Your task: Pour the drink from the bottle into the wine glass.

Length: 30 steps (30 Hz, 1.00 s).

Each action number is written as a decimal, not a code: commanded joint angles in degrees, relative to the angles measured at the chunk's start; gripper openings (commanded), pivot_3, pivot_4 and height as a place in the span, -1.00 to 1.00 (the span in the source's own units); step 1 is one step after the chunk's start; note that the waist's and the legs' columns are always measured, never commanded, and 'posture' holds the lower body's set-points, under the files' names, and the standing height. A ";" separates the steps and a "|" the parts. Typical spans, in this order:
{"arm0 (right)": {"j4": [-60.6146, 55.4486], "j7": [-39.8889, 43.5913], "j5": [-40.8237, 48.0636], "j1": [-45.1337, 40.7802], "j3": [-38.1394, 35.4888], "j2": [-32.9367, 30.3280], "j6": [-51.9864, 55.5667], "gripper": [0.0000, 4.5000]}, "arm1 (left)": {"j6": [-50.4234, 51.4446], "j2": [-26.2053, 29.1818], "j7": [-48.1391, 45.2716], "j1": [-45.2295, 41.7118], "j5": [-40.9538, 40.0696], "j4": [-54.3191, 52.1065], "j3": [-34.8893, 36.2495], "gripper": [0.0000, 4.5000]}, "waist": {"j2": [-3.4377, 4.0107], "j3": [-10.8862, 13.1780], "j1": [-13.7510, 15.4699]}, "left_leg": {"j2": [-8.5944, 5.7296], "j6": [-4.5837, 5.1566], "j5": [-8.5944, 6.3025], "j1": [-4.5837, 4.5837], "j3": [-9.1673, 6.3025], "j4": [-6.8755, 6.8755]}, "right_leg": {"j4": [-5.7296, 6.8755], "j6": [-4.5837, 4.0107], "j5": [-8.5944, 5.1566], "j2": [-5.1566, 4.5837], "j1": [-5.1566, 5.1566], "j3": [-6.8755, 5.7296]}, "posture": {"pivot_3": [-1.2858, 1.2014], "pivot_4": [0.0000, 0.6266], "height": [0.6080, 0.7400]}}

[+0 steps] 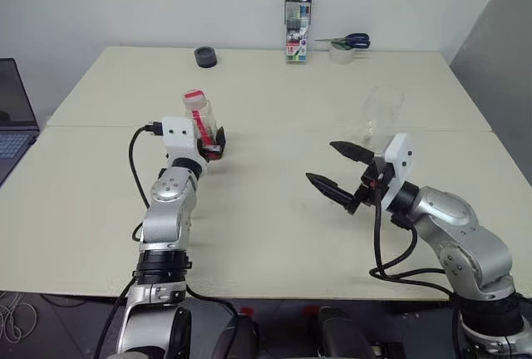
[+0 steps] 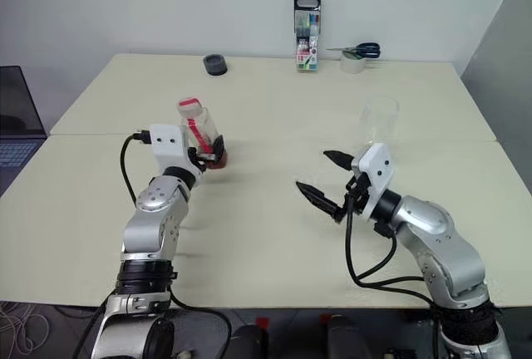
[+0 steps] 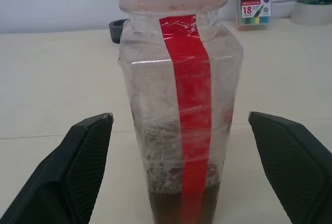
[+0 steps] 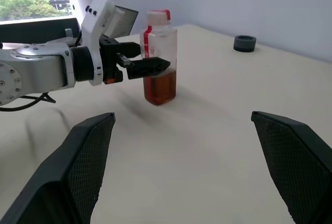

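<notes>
I should next grab the bottle by its body with my left gripper, so its cap can twist off for pouring.
The bottle stands upright on the left half of the table, with a whitish cap that has red tape across it and a red strip down its side. The reddish-brown drink fills its lower part. My left gripper is open, one finger on each side of the bottle, with a gap showing on both sides. The clear wine glass stands upright on the right half, farther back. My right gripper hangs open and empty in front of the glass, to its left. It points left towards the bottle.
Along the table's far edge are a black round roll, an upright pack of markers, and blue-handled scissors lying on a tape roll. A laptop sits off the left edge. A seam crosses the table.
</notes>
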 commanded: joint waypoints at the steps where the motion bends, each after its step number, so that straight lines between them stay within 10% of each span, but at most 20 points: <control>1: -1.75 2.48 4.07 -3.25 -0.66 -0.65 1.69 1.00 | -1.87 0.65 1.06 -3.23 0.92 1.45 0.14 0.99 | 0.00 0.00 0.00 | 0.00 0.00 0.00 0.00 0.00 0.00 | 0.00 0.00 0.00 0.00 0.00 -0.01 | 0.03 -0.52 1.00; 30: 1.42 4.91 5.91 -9.00 -1.17 -1.71 3.36 1.00 | -3.64 0.99 1.91 -9.14 2.14 7.18 -0.35 0.99 | -0.02 0.01 0.01 | -0.03 -0.09 0.05 -0.17 -0.02 0.03 | 0.00 0.00 0.00 -0.05 -0.15 -0.02 | 0.03 -0.52 1.00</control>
